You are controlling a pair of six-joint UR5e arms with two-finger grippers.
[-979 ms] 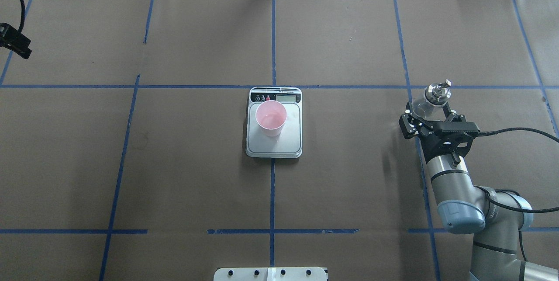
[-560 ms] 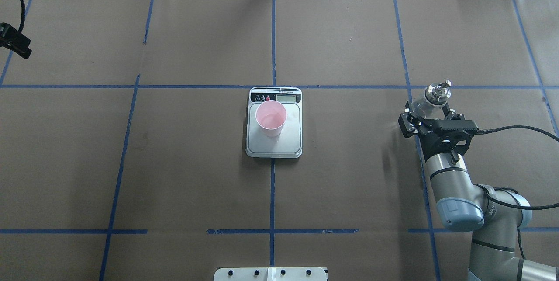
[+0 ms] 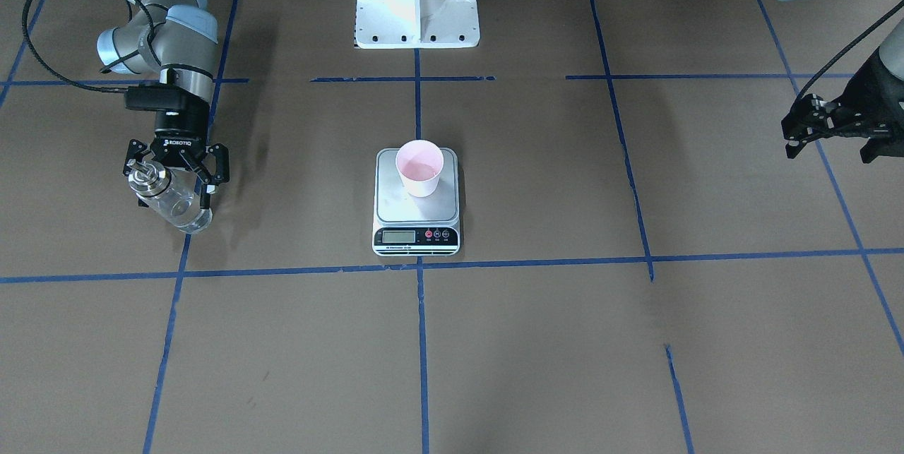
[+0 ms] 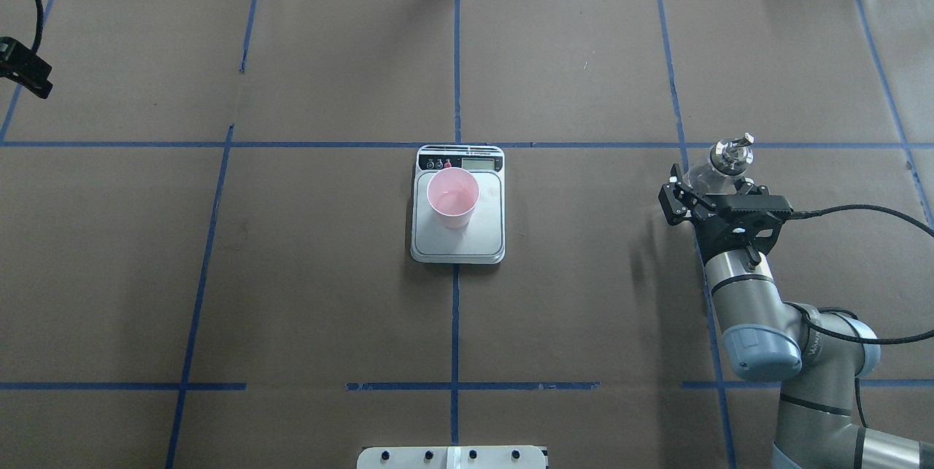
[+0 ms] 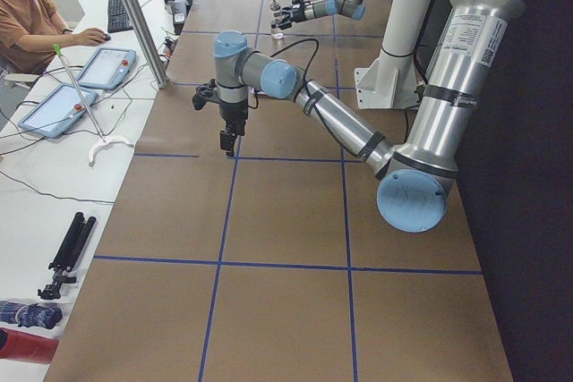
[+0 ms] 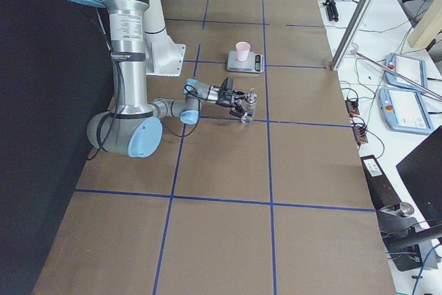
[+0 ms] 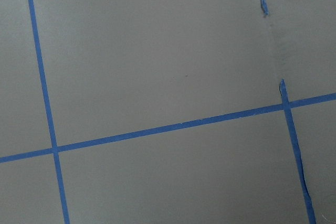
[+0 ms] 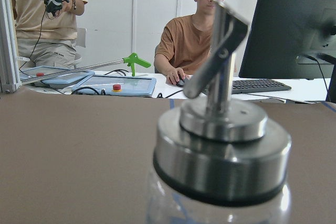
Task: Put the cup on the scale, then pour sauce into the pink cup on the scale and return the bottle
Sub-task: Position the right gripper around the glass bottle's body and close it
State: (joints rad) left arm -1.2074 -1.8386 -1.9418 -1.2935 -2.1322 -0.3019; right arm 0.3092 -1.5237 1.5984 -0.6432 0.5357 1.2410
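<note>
My right gripper closes on the bottle next, since its fingers reach past its metal top to both sides of the glass body.
The pink cup stands on the steel scale at the table's middle and looks empty; both also show in the front view, the cup on the scale. The clear glass bottle with its silver spout stands on the table at the right. My right gripper is open, its fingers on either side of the bottle and apart from it. The right wrist view shows the bottle's metal top very close. My left gripper is open and empty, far out at the left.
The robot's white base stands at the near table edge. Blue tape lines cross the brown table cover. Operators, tablets and a monitor are beyond the far edge.
My right gripper's jaws have stayed wide open around the bottle and the wrist has moved slightly left and away from the robot's base. The bottle, cup and scale have not moved.
</note>
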